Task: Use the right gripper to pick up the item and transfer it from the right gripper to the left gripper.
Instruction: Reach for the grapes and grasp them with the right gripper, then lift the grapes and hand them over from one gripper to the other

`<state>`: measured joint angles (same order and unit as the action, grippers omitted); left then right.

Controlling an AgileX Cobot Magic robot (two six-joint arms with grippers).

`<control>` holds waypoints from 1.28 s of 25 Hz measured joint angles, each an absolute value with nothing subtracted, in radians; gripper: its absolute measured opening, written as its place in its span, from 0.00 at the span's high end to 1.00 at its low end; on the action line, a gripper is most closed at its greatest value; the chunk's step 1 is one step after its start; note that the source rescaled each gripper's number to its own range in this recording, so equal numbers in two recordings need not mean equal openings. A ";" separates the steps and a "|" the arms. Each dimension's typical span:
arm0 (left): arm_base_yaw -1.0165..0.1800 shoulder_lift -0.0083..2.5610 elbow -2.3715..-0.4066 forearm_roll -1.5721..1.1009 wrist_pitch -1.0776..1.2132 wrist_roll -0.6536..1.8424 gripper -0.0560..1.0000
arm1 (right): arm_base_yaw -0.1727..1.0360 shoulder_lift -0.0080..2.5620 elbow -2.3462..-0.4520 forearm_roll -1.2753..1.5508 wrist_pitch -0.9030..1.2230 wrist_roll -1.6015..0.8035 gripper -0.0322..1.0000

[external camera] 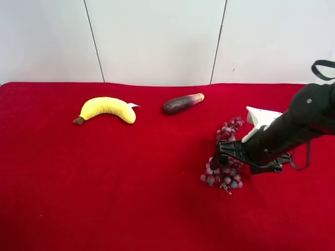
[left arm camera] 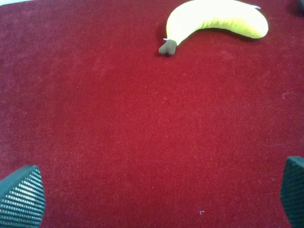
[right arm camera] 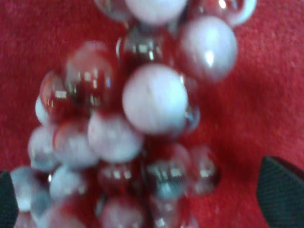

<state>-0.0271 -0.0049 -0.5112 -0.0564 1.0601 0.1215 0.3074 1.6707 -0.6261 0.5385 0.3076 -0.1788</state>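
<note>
I should next grab the grapes by their middle [external camera: 228, 166] with my right gripper, then pass them to my left gripper.
The grapes [external camera: 224, 178] lie on the red cloth at the exterior high view's right, a tapering bunch of purple-red and greyish balls. The arm at that view's right is the right arm, as its wrist view shows. The right gripper [external camera: 226, 157] is down over the middle of the bunch. In the right wrist view the grapes [right arm camera: 152, 99] fill the picture, blurred and very close. The right gripper [right arm camera: 142, 194] is open there, with one black fingertip [right arm camera: 282, 190] at each side of the bunch. The left gripper [left arm camera: 156, 199] is open and empty above bare cloth; it does not show in the exterior high view.
A yellow plush banana [external camera: 107, 108] lies at the back left and also shows in the left wrist view [left arm camera: 213, 19]. A dark eggplant-like piece [external camera: 181, 103] lies at the back middle. The red cloth [external camera: 104, 198] covers the table, and a white wall [external camera: 157, 36] stands behind.
</note>
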 joint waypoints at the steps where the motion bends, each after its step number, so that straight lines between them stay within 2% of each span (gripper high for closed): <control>1: -0.027 -0.005 -0.511 -0.056 1.060 0.122 0.00 | 0.307 1.686 -0.637 0.543 0.309 -0.179 0.00; 11: -0.027 -0.005 -0.511 -0.056 1.060 0.122 0.00 | 0.312 1.771 -0.686 0.582 0.327 -0.179 0.00; 13: -0.027 -0.005 -0.511 -0.056 1.060 0.122 0.00 | 0.312 1.775 -0.687 0.586 0.327 -0.180 0.03; 15: -0.027 -0.005 -0.511 -0.056 1.060 0.122 0.00 | 0.312 1.779 -0.687 0.587 0.326 -0.180 0.12; 16: -0.027 -0.005 -0.511 -0.056 1.060 0.122 0.00 | 0.312 1.779 -0.687 0.589 0.326 -0.180 0.21; 18: -0.027 -0.005 -0.511 -0.056 1.060 0.122 0.00 | 0.313 1.779 -0.688 0.602 0.326 -0.180 0.40; 21: -0.027 -0.005 -0.511 -0.056 1.060 0.122 0.00 | 0.313 1.779 -0.690 0.614 0.335 -0.182 0.76; 22: -0.027 -0.005 -0.511 -0.056 1.060 0.122 0.00 | 0.315 1.779 -0.691 0.616 0.338 -0.182 0.81; 32: -0.027 -0.005 -0.511 -0.056 1.060 0.122 0.00 | 0.317 1.779 -0.693 0.617 0.356 -0.186 0.81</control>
<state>-0.0271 -0.0049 -0.5112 -0.0564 1.0601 0.1215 0.3174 1.7794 -0.6928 0.6174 0.3556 -0.1860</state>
